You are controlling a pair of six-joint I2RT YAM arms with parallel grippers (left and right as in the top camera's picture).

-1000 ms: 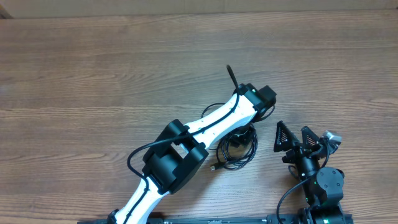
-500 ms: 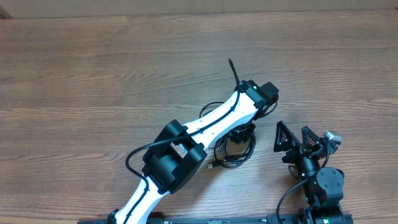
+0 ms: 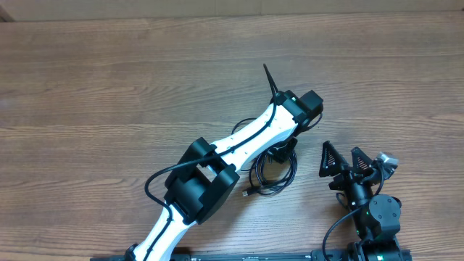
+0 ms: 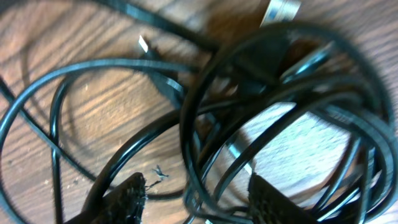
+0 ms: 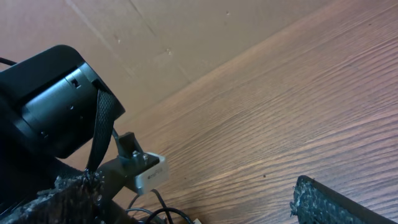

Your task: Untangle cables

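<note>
My left gripper will next grab the cables by the parts at the coil's far edge (image 4: 200,189). That will leave loops free for my right gripper to untangle.
The cables (image 3: 270,176) lie as a loose black coil on the wooden table, a small plug (image 3: 249,194) sticking out at its lower left. My left gripper (image 3: 280,154) hangs over the coil's far edge, mostly hidden under its own wrist. In the left wrist view the cables (image 4: 261,118) fill the frame as tangled loops. The left gripper (image 4: 199,202) has its jaws apart, and several strands run loose between the fingertips (image 4: 127,198). My right gripper (image 3: 341,161) stands open to the right of the coil with nothing in it. Its fingertips (image 5: 333,202) stand wide apart.
The left arm (image 3: 217,163) crosses the table from the front edge to the middle. Its wrist camera block (image 5: 148,172) shows close to the right gripper (image 5: 199,208). A brown cardboard wall (image 5: 186,31) backs the table.
The left wrist has drifted slightly toward the table's far side and turned a little. The coil has settled slightly. The right arm has not moved.
</note>
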